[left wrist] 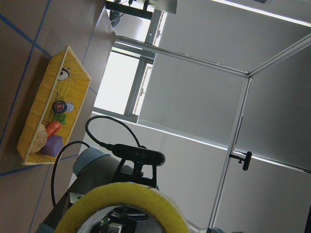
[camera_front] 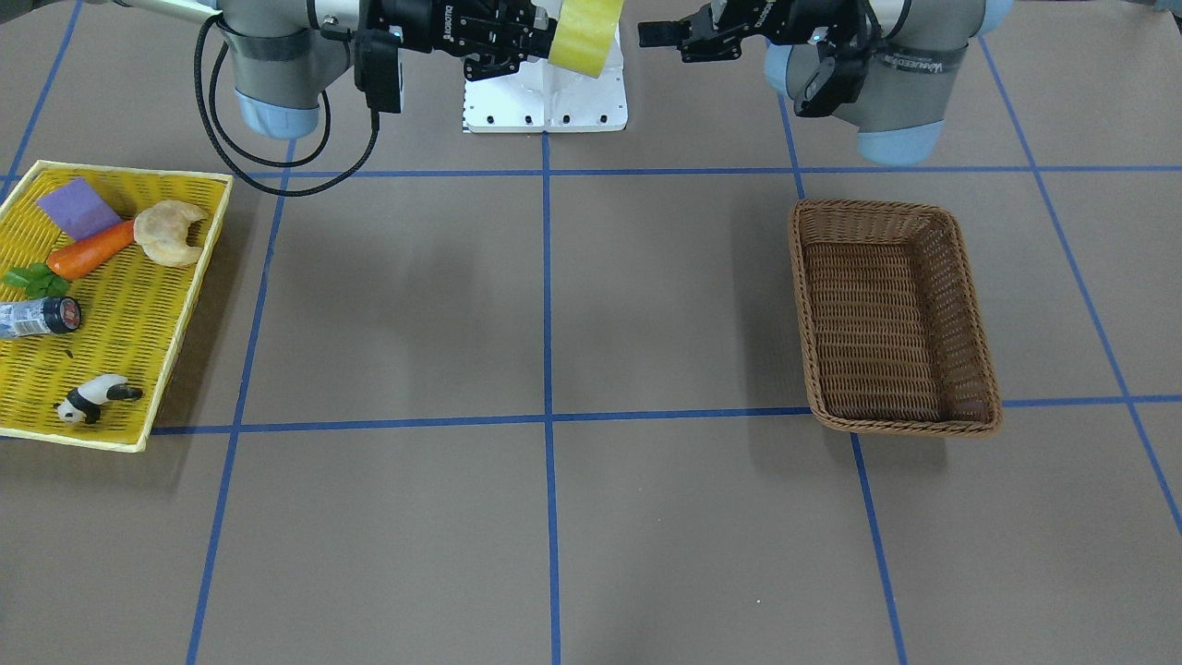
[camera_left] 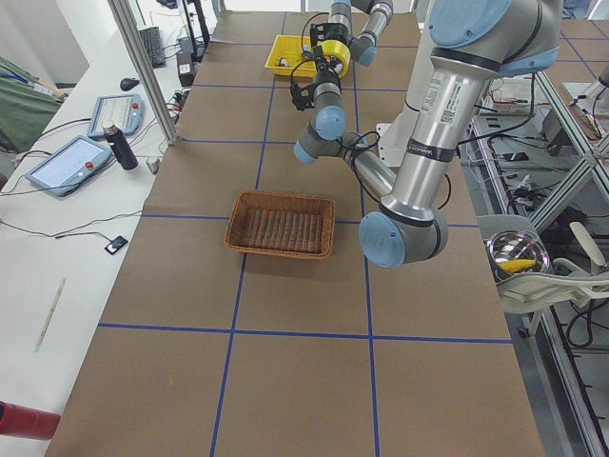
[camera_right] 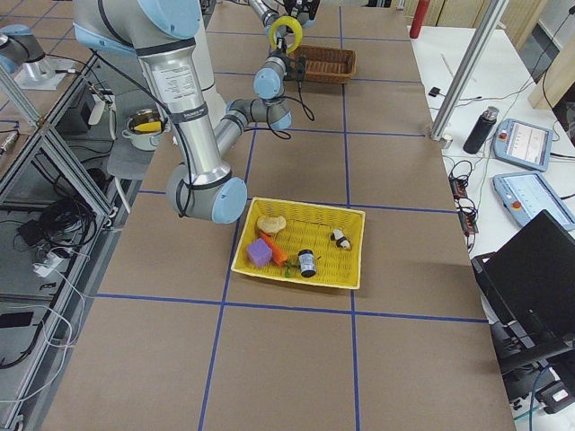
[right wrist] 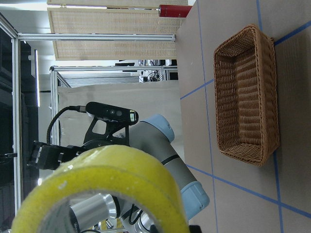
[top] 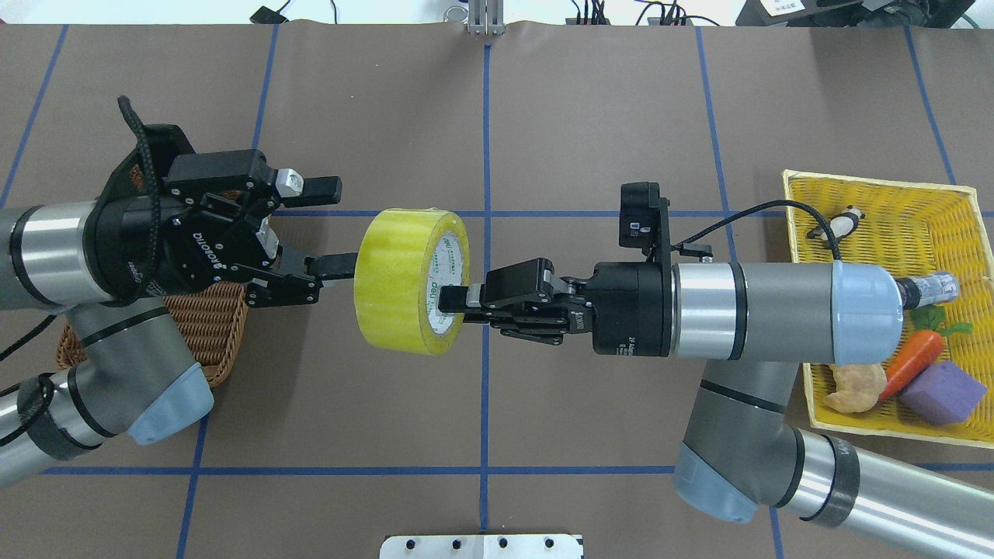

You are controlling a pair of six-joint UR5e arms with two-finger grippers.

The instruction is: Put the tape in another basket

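Observation:
The tape roll's edge (camera_front: 609, 33) (left wrist: 121, 194) is beyond my left gripper's fingers, which stop short of it, so they would miss the tape if I closed now. I should move my left gripper toward the tape before I close on it.
The yellow-green tape roll (top: 404, 281) hangs in the air above the middle of the table, held on edge. My right gripper (top: 460, 298) is shut on the tape's wall, with one finger inside the whitish core. My left gripper (top: 332, 227) is open right beside the tape's outer face, with its lower fingertip very close to the tape. In the front-facing view the tape (camera_front: 585, 33) sits between the right gripper (camera_front: 543, 41) and the left gripper (camera_front: 661, 37). The brown wicker basket (camera_front: 802, 305) lies empty on the robot's left side, partly under the left arm (top: 225, 341). The tape fills the bottom of the right wrist view (right wrist: 107, 189).
A flat yellow mesh tray (camera_front: 129, 314) on the robot's right holds a purple block (camera_front: 78, 207), a carrot (camera_front: 90, 251), a croissant (camera_front: 170, 233), a small bottle (camera_front: 37, 318) and a panda figure (camera_front: 92, 397). The white robot base (camera_front: 545, 96) is at the table's edge.

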